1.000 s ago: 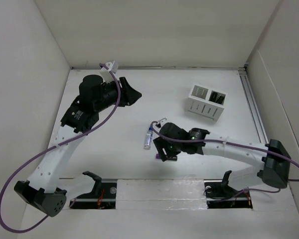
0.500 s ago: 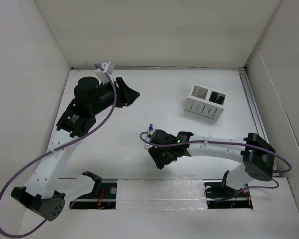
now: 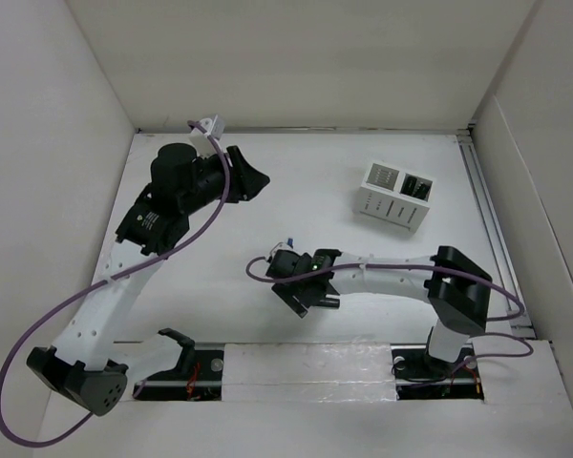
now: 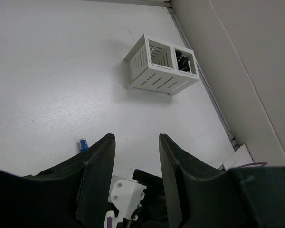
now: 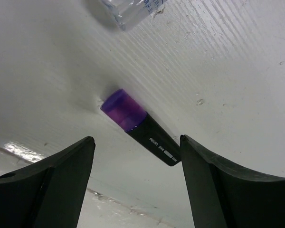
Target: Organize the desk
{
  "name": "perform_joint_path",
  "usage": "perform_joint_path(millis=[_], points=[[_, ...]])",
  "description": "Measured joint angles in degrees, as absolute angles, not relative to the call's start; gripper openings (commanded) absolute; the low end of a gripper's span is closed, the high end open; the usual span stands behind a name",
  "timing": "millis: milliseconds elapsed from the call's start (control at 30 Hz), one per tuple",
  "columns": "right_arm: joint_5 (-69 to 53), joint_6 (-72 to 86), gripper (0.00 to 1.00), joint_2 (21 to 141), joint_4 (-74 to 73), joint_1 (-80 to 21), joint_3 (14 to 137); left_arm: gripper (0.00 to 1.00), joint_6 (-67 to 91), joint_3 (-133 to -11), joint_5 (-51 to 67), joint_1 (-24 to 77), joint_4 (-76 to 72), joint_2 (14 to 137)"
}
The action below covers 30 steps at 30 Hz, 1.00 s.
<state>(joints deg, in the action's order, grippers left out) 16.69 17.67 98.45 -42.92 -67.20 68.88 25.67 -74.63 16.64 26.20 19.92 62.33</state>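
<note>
Both fingers of my right gripper end above the black body of the highlighter, which lies at an angle. My right gripper should move down before it closes on the black highlighter.
The desk is a white tabletop. A black highlighter with a purple cap lies on it, just beyond and between my right gripper's open fingers, not touched. In the top view my right gripper covers part of it; its black end shows. A clear pen with a blue cap lies beside the right wrist; its clear body shows in the right wrist view and its cap in the left wrist view. My left gripper is open and empty above the desk's far left, as the left wrist view confirms.
A small white compartmented organizer box stands at the back right, with dark items in one slot; it also shows in the left wrist view. A metal rail runs along the right edge. White walls bound the desk.
My right gripper has swung left and now hangs over the highlighter, covering most of the clear pen in the top view. The left arm has barely shifted.
</note>
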Motion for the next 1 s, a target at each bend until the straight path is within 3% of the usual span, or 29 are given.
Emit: perform_joint_path(millis=[400,700,833,1000], points=[[11.75,9.06,0.74,101.21,-41.10,-63.29,68.86,0.38,25.04,-75.02,15.59,26.20,19.97,63.37],[6.85,7.75,0.65,102.74,-35.24,-58.37,66.50,0.38,24.93,-75.57,15.59,26.20,20.14,63.81],[5.23,8.73,0.55,102.32,-33.52,-57.04,64.73,0.38,24.93,-75.90,15.57,26.20,20.34,63.81],[5.23,10.48,0.58,100.29,-31.35,-56.97,62.04,0.38,24.93,-75.90,15.59,26.20,20.38,63.81]])
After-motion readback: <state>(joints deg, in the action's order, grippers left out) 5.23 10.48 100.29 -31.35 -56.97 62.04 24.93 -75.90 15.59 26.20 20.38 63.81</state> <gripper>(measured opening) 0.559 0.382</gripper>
